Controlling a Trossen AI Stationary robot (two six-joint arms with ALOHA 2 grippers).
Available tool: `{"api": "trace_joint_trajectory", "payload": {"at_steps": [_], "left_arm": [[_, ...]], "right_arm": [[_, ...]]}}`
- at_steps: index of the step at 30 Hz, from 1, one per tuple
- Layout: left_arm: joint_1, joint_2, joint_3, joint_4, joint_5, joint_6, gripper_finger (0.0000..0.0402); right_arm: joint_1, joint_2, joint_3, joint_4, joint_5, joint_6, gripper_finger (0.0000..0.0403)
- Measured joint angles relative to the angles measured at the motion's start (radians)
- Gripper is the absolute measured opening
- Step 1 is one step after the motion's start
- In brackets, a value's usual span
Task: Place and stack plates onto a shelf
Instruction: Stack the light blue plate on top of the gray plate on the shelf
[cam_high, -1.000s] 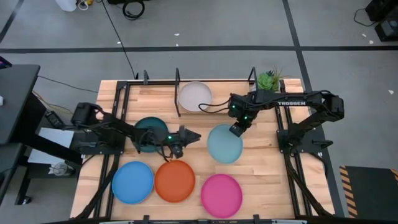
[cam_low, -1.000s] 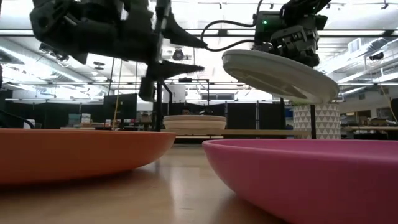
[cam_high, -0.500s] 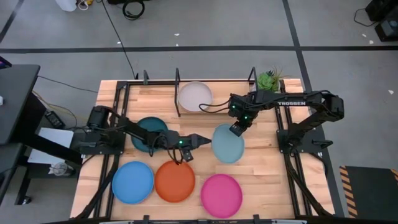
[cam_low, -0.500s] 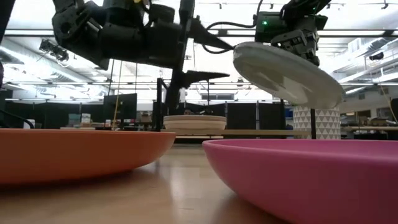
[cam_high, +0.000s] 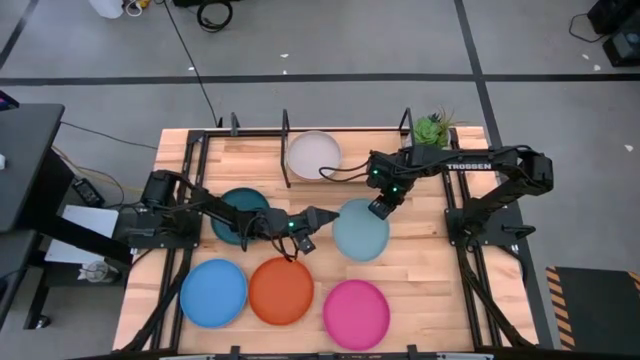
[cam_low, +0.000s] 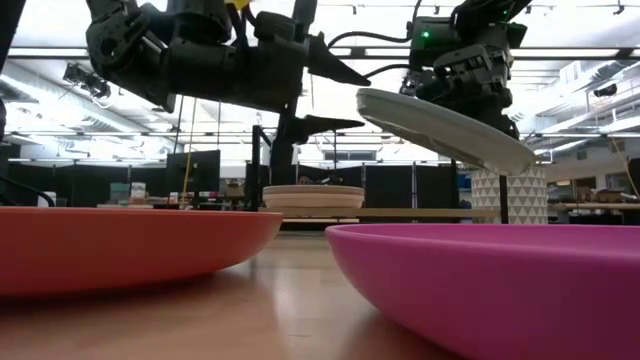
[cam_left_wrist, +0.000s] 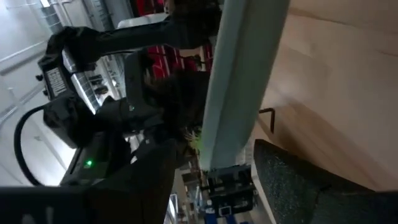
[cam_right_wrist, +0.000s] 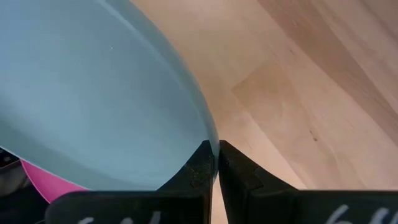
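The left gripper takes the light teal plate by its rim (cam_high: 336, 228) from the right gripper next, to place it on top of the pale plate (cam_high: 312, 153) on the shelf.
My right gripper (cam_high: 380, 208) is shut on the light teal plate (cam_high: 360, 231), which hangs in the air over the table's middle, tilted (cam_low: 445, 125). My left gripper (cam_high: 325, 217) is open at that plate's left rim; in the low view its fingers stand above and below the rim (cam_low: 362, 98) without touching. The dark teal plate (cam_high: 238, 212) lies flat under the left arm. Blue (cam_high: 213, 293), orange (cam_high: 281, 290) and pink (cam_high: 356, 312) plates lie along the near edge. A pale plate (cam_high: 313, 153) rests on the shelf (cam_high: 286, 128). My right gripper pinches the light teal plate's far rim (cam_right_wrist: 200, 138) between its two fingers (cam_right_wrist: 198, 171), coming from above and slanting down. The plate is lifted clear of the table and tilts, its near-right side lower (cam_low: 505, 158).
A small potted plant (cam_high: 432, 128) stands at the far right corner next to a shelf post (cam_high: 407, 122). The orange (cam_low: 120, 250) and pink (cam_low: 500, 290) plates fill the low view's foreground. Bare wood (cam_high: 420, 270) lies right of the lifted plate.
My left gripper has reached toward the table's right, from over the bare wood right of the dark teal plate to the light teal plate's left rim, staying open. The held plate tipped steeper, then came back to a flatter tilt, still lifted.
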Motion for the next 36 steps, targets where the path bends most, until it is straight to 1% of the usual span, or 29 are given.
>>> {"api": "trace_joint_trajectory", "payload": {"at_steps": [4,8,11,14,21,26,31,33,36], "left_arm": [[0.000,0.000,0.000,-0.018,0.068,0.006,0.0224],[0.000,0.000,0.000,-0.066,0.141,0.060,0.0224],[0.000,-0.001,0.000,-0.088,0.164,0.071,0.0218],[0.000,-0.001,0.000,-0.103,0.164,0.070,0.0200],[0.001,-0.001,0.000,-0.129,0.162,0.065,0.0135],[0.001,-0.001,-0.002,-0.175,0.158,0.055,0.0098],[0.001,-0.001,-0.002,-0.187,0.155,0.014,0.0085],[0.001,-0.001,-0.002,-0.187,0.156,0.014,0.0084],[0.001,-0.001,-0.002,-0.183,0.152,0.007,0.0083]], "right_arm": [[-0.001,0.000,0.000,0.010,0.002,0.004,0.0023],[-0.001,0.000,0.000,0.014,0.002,0.008,0.0023],[-0.001,0.000,0.000,0.014,0.004,0.011,0.0023],[-0.001,0.000,0.000,0.014,0.004,0.012,0.0024],[-0.001,0.000,0.000,0.036,0.004,-0.008,0.0026],[-0.005,0.000,0.000,0.057,-0.005,-0.040,0.0044],[-0.015,-0.005,-0.001,0.095,-0.049,-0.066,0.0074],[-0.021,-0.014,0.001,0.104,-0.053,-0.067,0.0087],[-0.032,-0.033,0.031,0.071,-0.039,-0.085,0.0105]]}}
